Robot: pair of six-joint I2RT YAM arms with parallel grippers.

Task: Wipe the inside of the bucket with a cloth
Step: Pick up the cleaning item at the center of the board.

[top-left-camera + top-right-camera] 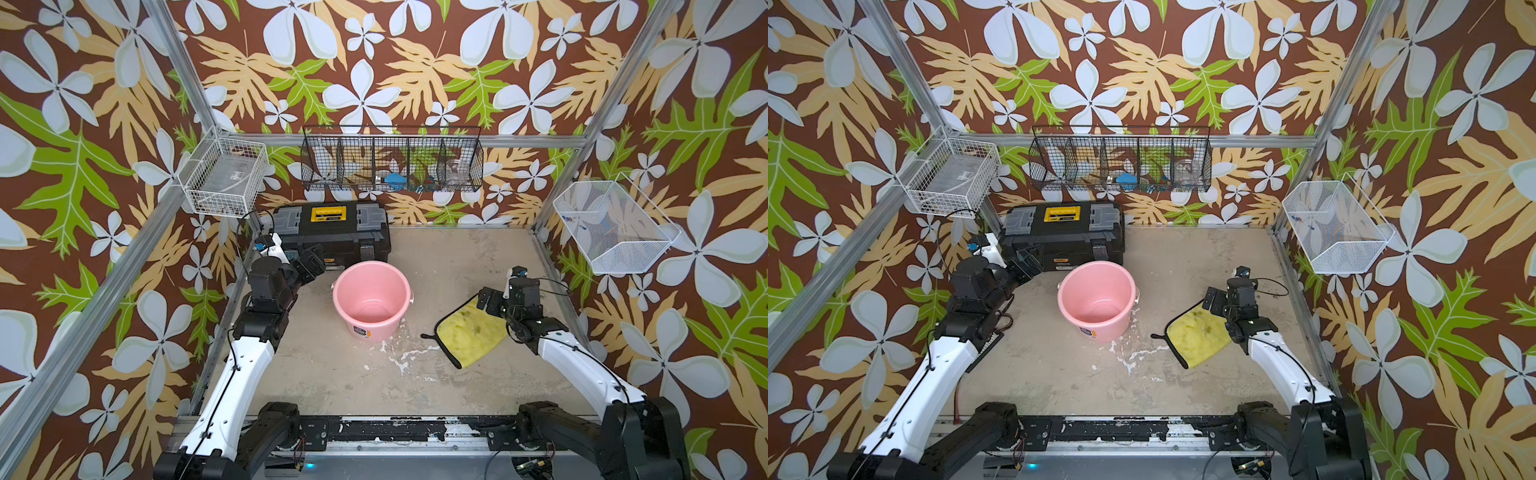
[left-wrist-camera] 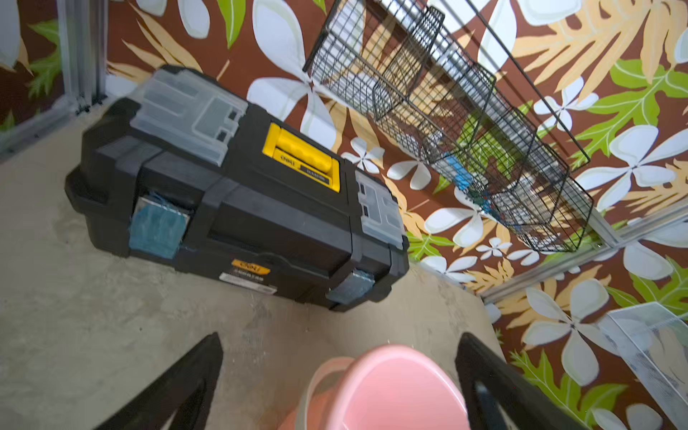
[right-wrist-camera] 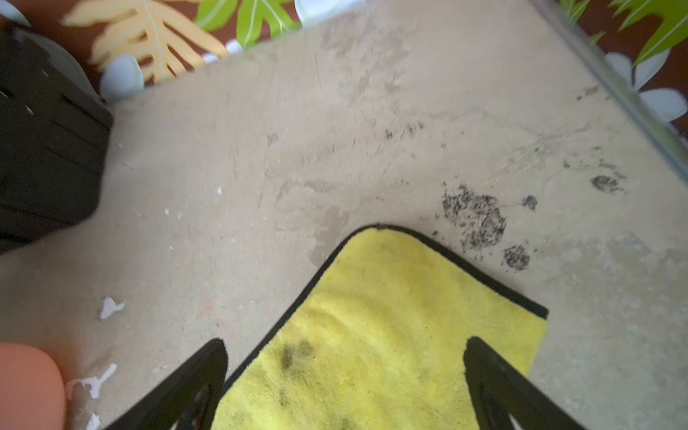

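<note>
My right gripper will next pinch the middle of the yellow cloth, inward from its black-trimmed edge. That leaves loose cloth around my fingers to wipe inside the bucket (image 1: 371, 291).
The pink bucket (image 1: 371, 291) (image 1: 1097, 295) stands upright mid-table, with nothing inside it. The stained yellow cloth (image 1: 469, 332) (image 1: 1196, 336) lies flat on the table to its right, its black-trimmed edge toward the bucket. My right gripper (image 1: 488, 301) (image 3: 345, 340) hangs open over the cloth's (image 3: 391, 316) far corner, a finger on each side and nothing gripped. My left gripper (image 1: 313, 259) (image 2: 339, 338) is open just behind and left of the bucket's rim (image 2: 387, 372), in front of the toolbox.
A black-and-yellow toolbox (image 1: 332, 232) (image 2: 242, 208) sits at the back left, close behind the bucket. A black wire basket (image 1: 392, 162) hangs on the back wall. White baskets (image 1: 224, 174) (image 1: 615, 226) hang on the side rails. White flakes (image 1: 399, 357) mark the tabletop.
</note>
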